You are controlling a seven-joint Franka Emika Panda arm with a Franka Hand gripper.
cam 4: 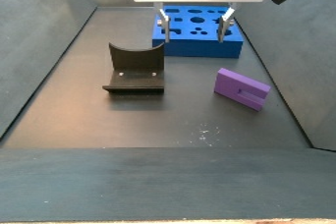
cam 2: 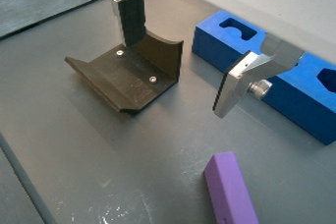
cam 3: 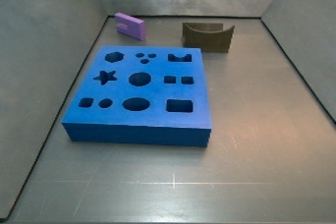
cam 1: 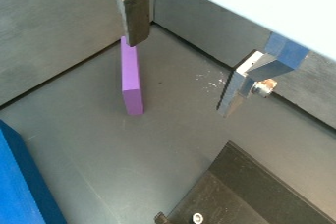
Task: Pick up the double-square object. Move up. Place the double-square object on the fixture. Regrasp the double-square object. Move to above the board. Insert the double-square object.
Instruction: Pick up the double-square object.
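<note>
The double-square object needs to go on the fixture (cam 3: 207,34), so my gripper should grab it next by the middle of its long body (cam 3: 129,26).
The double-square object is a light-purple flat block lying on the grey floor, seen in both wrist views (cam 1: 132,81) (cam 2: 233,191) and in both side views (cam 3: 129,23) (cam 4: 242,85). The fixture (cam 3: 207,34) (cam 4: 134,69) (cam 2: 128,75) stands apart from it, dark with a curved notch and nothing in it. The blue board (cam 3: 141,92) (cam 4: 197,29) (cam 2: 269,66) lies flat with many shaped holes. My gripper (cam 1: 184,69) (cam 2: 178,81) (cam 4: 194,19) hangs open and empty above the floor, between the block and the fixture. Its fingers (cam 1: 136,22) touch nothing.
Sloping grey walls (cam 3: 59,61) (cam 4: 46,51) enclose the floor on all sides. A corner of the board (cam 1: 20,184) and the edge of the fixture's base (cam 1: 256,194) show in a wrist view. Bare floor (cam 4: 171,120) lies between the fixture and the block.
</note>
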